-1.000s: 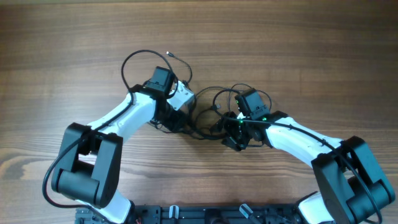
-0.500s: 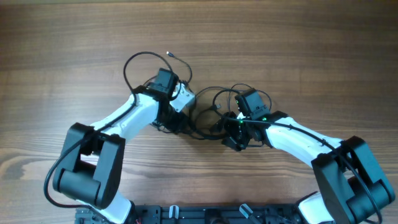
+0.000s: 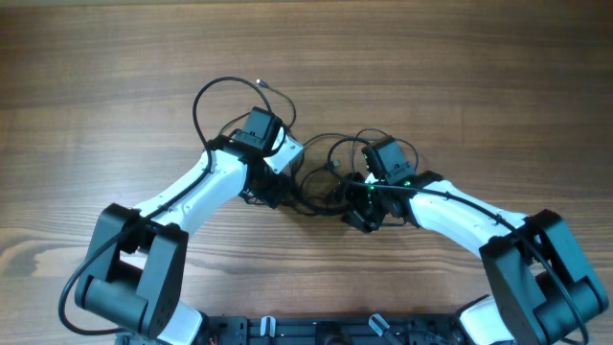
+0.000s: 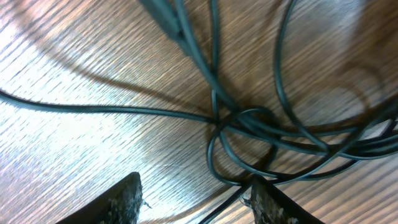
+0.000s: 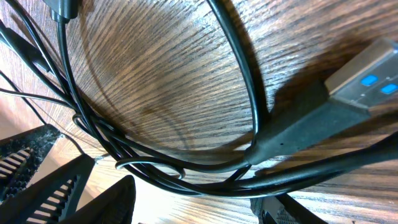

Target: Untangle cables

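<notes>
My left gripper will next grab the single piece of cable at the crossing knot, on the tangle's edge, to draw it out and untangle the cables.
The cables (image 3: 321, 171) are thin black cords tangled on the wooden table between my two arms. One loop (image 3: 222, 96) reaches out to the back left and ends in a small plug (image 3: 261, 84). My left gripper (image 3: 268, 190) is low at the tangle's left edge. In the left wrist view it (image 4: 196, 202) is open over a crossing knot (image 4: 217, 121), with one strand beside the right finger (image 4: 267, 202). My right gripper (image 3: 359, 216) is at the tangle's right side. In the right wrist view it (image 5: 193, 208) is open, with several strands (image 5: 186, 168) across the gap and a grey USB plug (image 5: 367, 74) close by.
The wooden table (image 3: 115, 77) stretches around the tangle on all sides. The arm bases and a black rail (image 3: 316, 331) lie along the front edge. Thicker black wires run along each arm.
My left arm has shifted slightly right and to the front, and the back-left loop has stayed where it was. The right arm has not moved.
</notes>
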Tool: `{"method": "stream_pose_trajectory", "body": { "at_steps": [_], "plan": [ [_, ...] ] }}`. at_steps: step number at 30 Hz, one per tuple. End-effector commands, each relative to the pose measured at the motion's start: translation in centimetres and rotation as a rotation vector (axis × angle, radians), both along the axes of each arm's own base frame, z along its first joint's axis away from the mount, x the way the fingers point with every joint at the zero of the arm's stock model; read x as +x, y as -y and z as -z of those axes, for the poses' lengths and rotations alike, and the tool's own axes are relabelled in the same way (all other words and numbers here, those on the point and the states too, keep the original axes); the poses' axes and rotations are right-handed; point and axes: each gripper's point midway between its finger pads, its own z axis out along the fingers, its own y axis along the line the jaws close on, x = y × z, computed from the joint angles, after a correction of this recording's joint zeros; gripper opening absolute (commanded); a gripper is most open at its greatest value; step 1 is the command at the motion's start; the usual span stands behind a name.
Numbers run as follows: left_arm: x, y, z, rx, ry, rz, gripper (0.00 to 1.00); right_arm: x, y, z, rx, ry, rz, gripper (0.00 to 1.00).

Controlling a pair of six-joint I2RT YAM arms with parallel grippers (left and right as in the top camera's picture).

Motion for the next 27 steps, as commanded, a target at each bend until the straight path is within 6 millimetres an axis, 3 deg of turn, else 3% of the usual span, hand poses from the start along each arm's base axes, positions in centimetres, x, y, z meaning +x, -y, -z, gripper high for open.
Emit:
{"method": "stream_pose_trajectory", "body": {
  "at_steps": [1, 6, 11, 14, 17, 19, 20, 21, 27],
  "plan": [
    [0.3, -0.6, -0.2, 0.022, 0.011, -0.072, 0.58, -0.8, 1.1, 1.8, -0.066, -0.022, -0.003, 0.62],
    [-0.2, -0.7, 2.4, 0.048, -0.058, -0.125, 0.57, -0.8, 1.1, 1.8, -0.066, -0.021, -0.003, 0.61],
    [-0.2, 0.6, 3.3, 0.043, -0.051, -0.101, 0.53, -0.8, 1.1, 1.9, -0.068, -0.020, -0.002, 0.62],
    [-1.6, 3.8, 3.1, -0.028, -0.077, -0.039, 0.35, -0.8, 1.1, 1.9, -0.068, -0.020, -0.002, 0.62],
    [-1.8, 4.2, 3.1, -0.028, -0.076, -0.025, 0.34, -0.6, 1.3, 2.0, -0.082, -0.013, 0.003, 0.61],
    [-1.9, 4.2, 3.1, -0.032, -0.080, -0.024, 0.25, -0.4, 1.8, 2.3, -0.113, -0.004, 0.017, 0.58],
    [-1.9, 4.3, 3.1, -0.035, -0.081, -0.024, 0.19, -0.4, 1.9, 2.3, -0.121, -0.008, 0.030, 0.56],
    [-1.9, 4.3, 3.1, -0.035, -0.081, -0.024, 0.04, -0.3, 2.3, 2.5, -0.138, -0.019, 0.056, 0.54],
    [-1.6, 4.4, 2.0, -0.051, -0.054, -0.025, 0.04, -0.2, 4.0, 3.3, -0.237, -0.021, 0.107, 0.47]
  ]
}}
